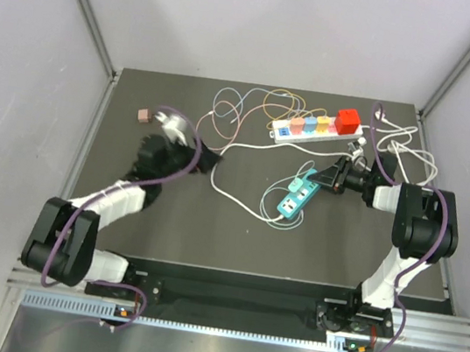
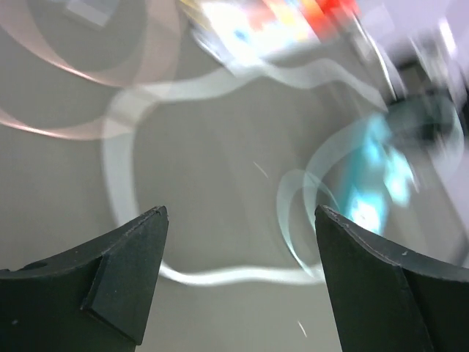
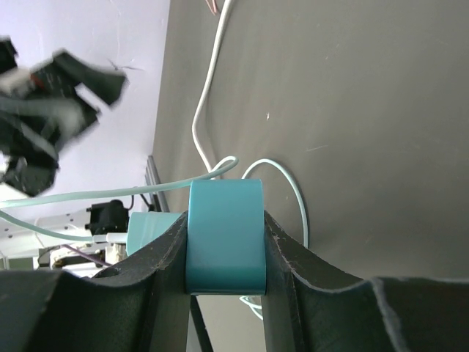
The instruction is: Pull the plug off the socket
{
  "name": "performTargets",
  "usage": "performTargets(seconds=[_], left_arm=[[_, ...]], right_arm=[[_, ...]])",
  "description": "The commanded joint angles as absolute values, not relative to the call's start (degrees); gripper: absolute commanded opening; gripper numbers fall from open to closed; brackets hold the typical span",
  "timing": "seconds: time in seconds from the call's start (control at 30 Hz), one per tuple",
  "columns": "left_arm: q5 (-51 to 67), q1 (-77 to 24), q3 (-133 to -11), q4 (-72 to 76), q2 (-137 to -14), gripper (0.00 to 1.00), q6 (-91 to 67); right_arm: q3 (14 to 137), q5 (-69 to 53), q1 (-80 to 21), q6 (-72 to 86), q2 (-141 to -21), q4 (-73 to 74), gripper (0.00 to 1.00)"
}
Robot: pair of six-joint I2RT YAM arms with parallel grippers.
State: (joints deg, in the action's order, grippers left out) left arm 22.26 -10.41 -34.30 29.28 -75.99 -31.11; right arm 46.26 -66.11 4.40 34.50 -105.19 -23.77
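The plug's body is the part my left gripper should grab across its sides, leaving the cable free, to pull the mint plug off the socket.
A teal socket strip lies mid-table, with a pale mint plug on its top face. I cannot tell if the plug is seated. The plug's white cable trails left. My right gripper is shut on the strip's far end. In the right wrist view the teal strip fills the gap between both fingers and the mint plug shows behind the left finger. My left gripper hovers left of the strip, open and empty. The left wrist view is blurred, with my left gripper above the white cable.
A white power strip with several coloured plugs lies behind the teal one. Loose coloured cables loop at the back centre. White cable coils at the back right. A small brown block sits at the back left.
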Motion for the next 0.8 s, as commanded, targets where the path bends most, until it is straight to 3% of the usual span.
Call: performTargets(seconds=[0.0, 0.17, 0.37, 0.77], left_arm=[[27.4, -21.4, -29.1, 40.2, -75.2, 0.86, -23.5], [21.5, -34.3, -29.7, 48.2, -81.3, 0.86, -18.5], [16.4, -41.8, -37.7, 54.1, -92.4, 0.86, -18.0], [8.6, -47.9, -54.6, 47.5, -106.1, 0.84, -14.9]], right_arm=[[48.3, -68.7, 4.9, 34.0, -102.7, -25.4, 0.0], [47.8, -67.9, 4.8, 34.0, -102.0, -25.3, 0.0], [47.4, -67.8, 4.8, 34.1, -101.7, -25.2, 0.0], [47.3, -67.9, 4.8, 34.8, -102.2, -25.8, 0.0]])
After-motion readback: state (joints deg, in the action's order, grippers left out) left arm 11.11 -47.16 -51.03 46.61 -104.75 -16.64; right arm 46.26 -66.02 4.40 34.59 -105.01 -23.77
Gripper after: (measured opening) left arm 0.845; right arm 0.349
